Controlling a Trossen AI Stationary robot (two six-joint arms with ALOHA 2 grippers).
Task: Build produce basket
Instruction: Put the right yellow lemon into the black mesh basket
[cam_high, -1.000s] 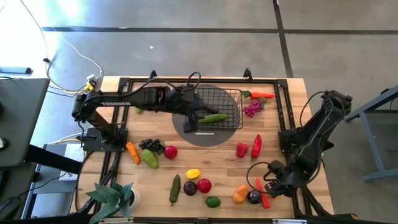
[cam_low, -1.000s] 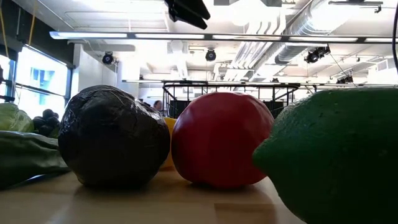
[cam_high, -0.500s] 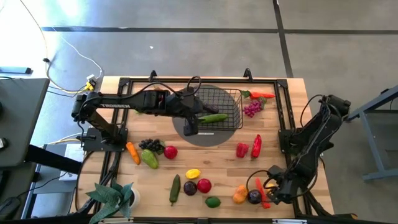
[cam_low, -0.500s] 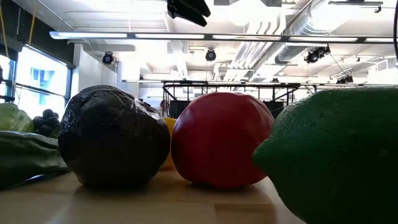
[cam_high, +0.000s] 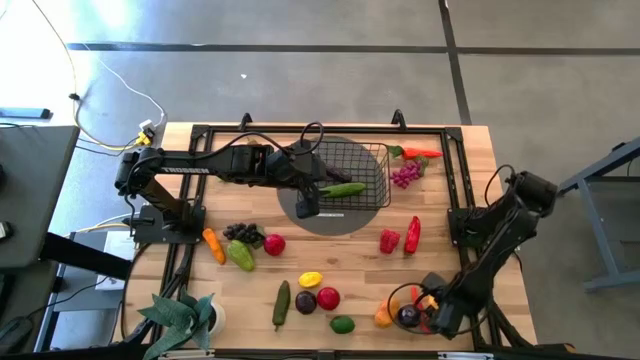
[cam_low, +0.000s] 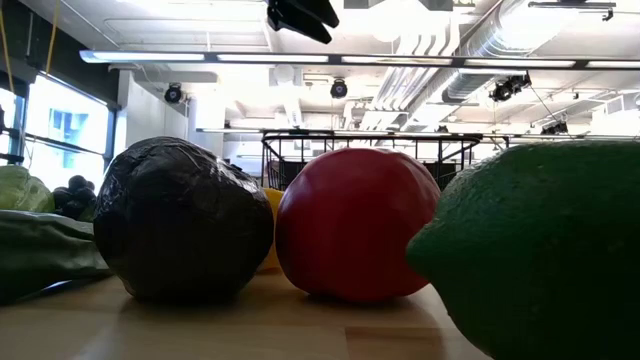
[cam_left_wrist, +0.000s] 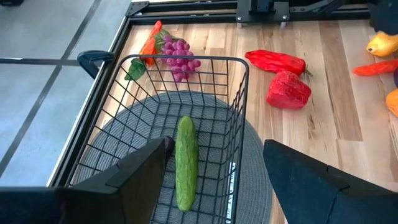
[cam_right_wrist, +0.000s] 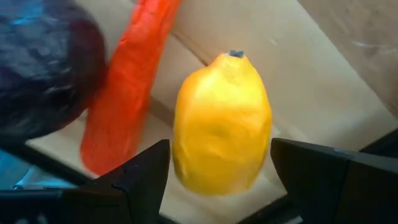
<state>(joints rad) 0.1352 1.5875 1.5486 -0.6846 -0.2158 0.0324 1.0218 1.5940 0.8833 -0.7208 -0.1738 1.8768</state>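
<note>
My right gripper's fingers stand on either side of the yellow lemon in its wrist view. It is time to close, as closing would catch it.
The black wire basket (cam_high: 357, 170) stands on a round grey mat (cam_high: 335, 222). A green cucumber (cam_left_wrist: 185, 163) lies on the basket's floor. My left gripper (cam_high: 307, 200) is open and empty above the basket's left rim; it also shows in its wrist view (cam_left_wrist: 216, 146). My right gripper (cam_high: 428, 302) is open, low at the table's near right corner. In the right wrist view its fingers stand on either side of a yellow lemon (cam_right_wrist: 221, 124) lying on the table, without touching it. A red chili (cam_right_wrist: 127, 93) and a dark purple plum (cam_right_wrist: 43, 62) lie just beside the lemon.
Loose produce lies about: grapes (cam_high: 405, 175), red peppers (cam_high: 400, 237), an orange pepper (cam_high: 384, 316), apple (cam_high: 328, 297), plum (cam_high: 306, 301), lime (cam_high: 342, 324), cucumber (cam_high: 282, 303), carrot (cam_high: 214, 245). A leafy potted plant (cam_high: 185, 315) stands near left. Black rails (cam_high: 458, 180) border the table.
My right gripper has gone down and toward the table's near edge, closing in on the yellow lemon beside the chili and the plum. My left gripper has stayed above the basket's left rim; the cucumber has not moved.
</note>
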